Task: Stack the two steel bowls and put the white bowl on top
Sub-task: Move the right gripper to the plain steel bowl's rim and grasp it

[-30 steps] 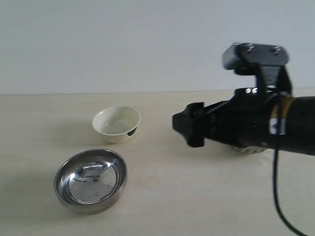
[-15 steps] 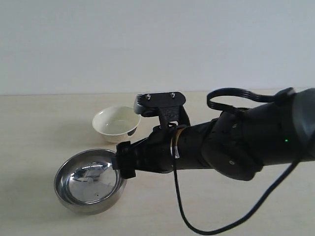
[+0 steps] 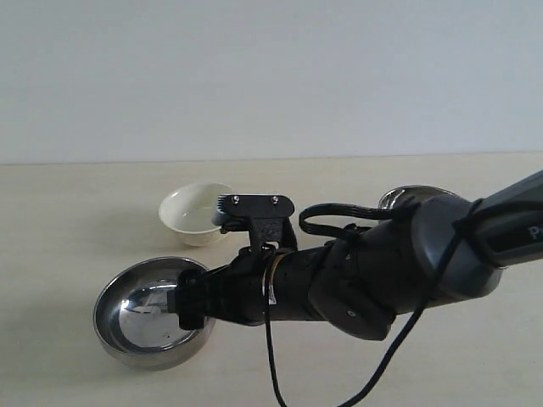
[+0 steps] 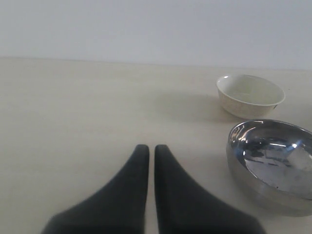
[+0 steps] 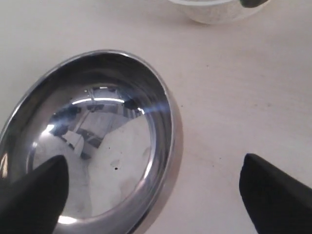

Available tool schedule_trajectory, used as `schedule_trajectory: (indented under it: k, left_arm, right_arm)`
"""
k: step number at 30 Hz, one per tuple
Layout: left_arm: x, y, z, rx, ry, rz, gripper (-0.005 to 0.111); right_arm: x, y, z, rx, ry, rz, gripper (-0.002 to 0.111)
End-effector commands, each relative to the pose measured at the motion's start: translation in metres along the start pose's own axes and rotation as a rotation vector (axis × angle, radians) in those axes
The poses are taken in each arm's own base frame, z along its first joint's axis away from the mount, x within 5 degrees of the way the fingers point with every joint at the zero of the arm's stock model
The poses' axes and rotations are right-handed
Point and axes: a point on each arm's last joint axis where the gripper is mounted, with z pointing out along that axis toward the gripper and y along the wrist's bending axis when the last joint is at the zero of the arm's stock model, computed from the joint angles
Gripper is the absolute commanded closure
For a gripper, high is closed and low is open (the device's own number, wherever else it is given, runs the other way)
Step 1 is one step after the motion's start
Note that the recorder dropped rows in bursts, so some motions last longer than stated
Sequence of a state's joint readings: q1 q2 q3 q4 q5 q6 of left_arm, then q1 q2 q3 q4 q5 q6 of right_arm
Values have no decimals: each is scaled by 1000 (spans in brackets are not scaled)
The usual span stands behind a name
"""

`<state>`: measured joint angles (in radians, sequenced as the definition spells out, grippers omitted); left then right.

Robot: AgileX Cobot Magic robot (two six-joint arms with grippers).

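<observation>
Both fingers of my right gripper are above the front steel bowl's rim and the table, so it is too early to close. The gripper lowers next.
A smooth steel bowl [image 3: 144, 315] sits at the front left of the table, with the white bowl [image 3: 192, 212] just behind it. The rim of a second steel bowl [image 3: 409, 196] peeks out behind my right arm. My right gripper [image 3: 192, 306] reaches across to the front bowl's right rim. In the right wrist view the right gripper [image 5: 155, 183] is open: one finger hangs over the steel bowl [image 5: 97, 146], the other over bare table, with the rim between them. My left gripper [image 4: 147, 149] is shut on nothing, apart from the steel bowl [image 4: 275, 163] and the white bowl [image 4: 250, 94].
The beige table [image 3: 76, 203] runs back to a plain pale wall. My right arm [image 3: 373, 271] and its black cable [image 3: 271, 365] lie across the middle of the table. The white bowl [image 5: 219, 9] stands close beyond the steel one.
My right arm has swung from the right side across to the left and down to the front steel bowl's rim, jaws still wide. The second steel bowl's rim now shows behind it.
</observation>
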<state>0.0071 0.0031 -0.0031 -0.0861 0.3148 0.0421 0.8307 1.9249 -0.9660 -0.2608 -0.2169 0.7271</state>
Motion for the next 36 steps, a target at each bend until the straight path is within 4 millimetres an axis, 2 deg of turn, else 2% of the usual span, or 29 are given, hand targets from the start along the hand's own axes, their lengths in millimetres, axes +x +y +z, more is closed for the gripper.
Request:
schedule_trajectory:
  k: [1, 5, 11, 18, 29, 32, 35, 36]
  left_arm:
    - [0, 0, 0, 5, -7, -4, 103]
    - [0, 0, 0, 5, -7, -4, 103]
    - [0, 0, 0, 5, -7, -4, 103]
    - [0, 0, 0, 5, -7, -4, 103]
    - [0, 0, 0, 5, -7, -4, 103]
    - [0, 0, 0, 5, -7, -4, 103]
    - [0, 0, 0, 5, -7, -4, 103]
    - [0, 0, 0, 5, -7, -4, 103]
  right_arm:
    - [6, -1, 11, -7, 8, 3, 23]
    - [11, -4, 16, 0, 24, 2, 23]
    - [10, -3, 16, -14, 5, 15, 23]
    - [20, -8, 26, -6, 28, 24, 23]
    - [19, -7, 27, -27, 4, 62, 24]
    - [19, -6, 27, -28, 2, 76, 32]
    - [19, -7, 27, -26, 5, 78, 51]
    - [19, -7, 27, -24, 6, 78, 62]
